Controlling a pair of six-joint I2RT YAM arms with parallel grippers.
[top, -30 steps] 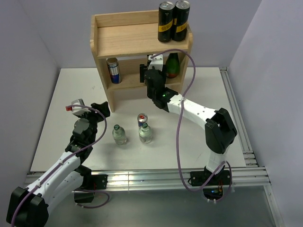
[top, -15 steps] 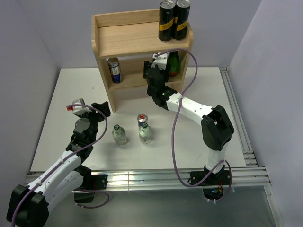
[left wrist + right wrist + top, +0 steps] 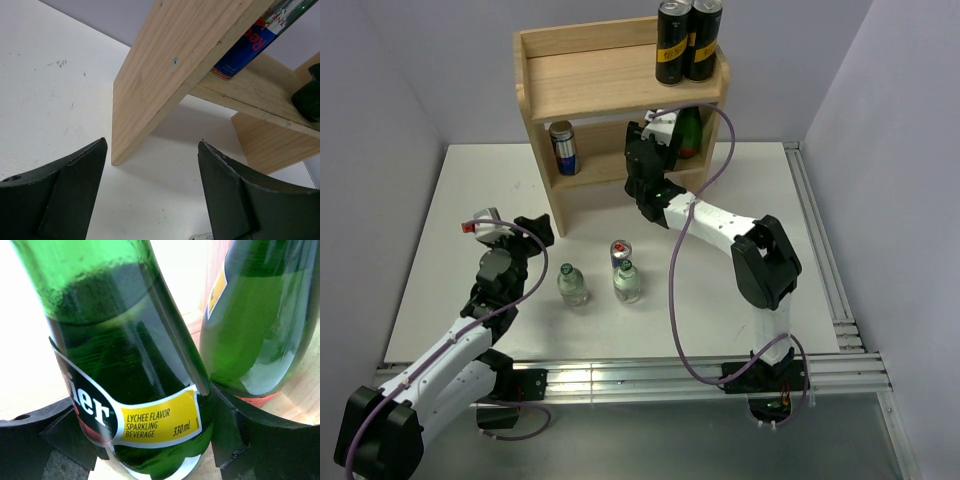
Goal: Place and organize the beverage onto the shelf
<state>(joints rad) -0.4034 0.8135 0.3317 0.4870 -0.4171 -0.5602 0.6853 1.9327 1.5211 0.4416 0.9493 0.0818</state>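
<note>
The upright bottle's base is at the lower level's board beside the second bottle and the held bottle would stand, so now my right gripper opens.
The wooden shelf (image 3: 588, 82) stands at the table's far side. My right gripper (image 3: 644, 152) reaches into its lower tier, shut on a dark-green glass bottle (image 3: 142, 390) with a yellow label, held upright beside a second green bottle (image 3: 260, 330) that stands at the tier's right (image 3: 688, 135). A blue-silver can (image 3: 561, 147) stands at the lower tier's left and also shows in the left wrist view (image 3: 250, 42). Two clear green-capped bottles (image 3: 571, 285) (image 3: 627, 281) and another blue-silver can (image 3: 620, 252) stand on the table. My left gripper (image 3: 515, 232) is open and empty, facing the shelf's left side panel (image 3: 160, 75).
Two tall black cans (image 3: 686, 42) stand on the right of the shelf's top board. Grey walls close in the table on both sides. A metal rail (image 3: 820, 250) runs along the table's right edge. My right arm's cable loops over the shelf's right end.
My right arm has pushed the green bottle deeper into the lower tier, closer to the bottle standing there. The left arm has not moved.
</note>
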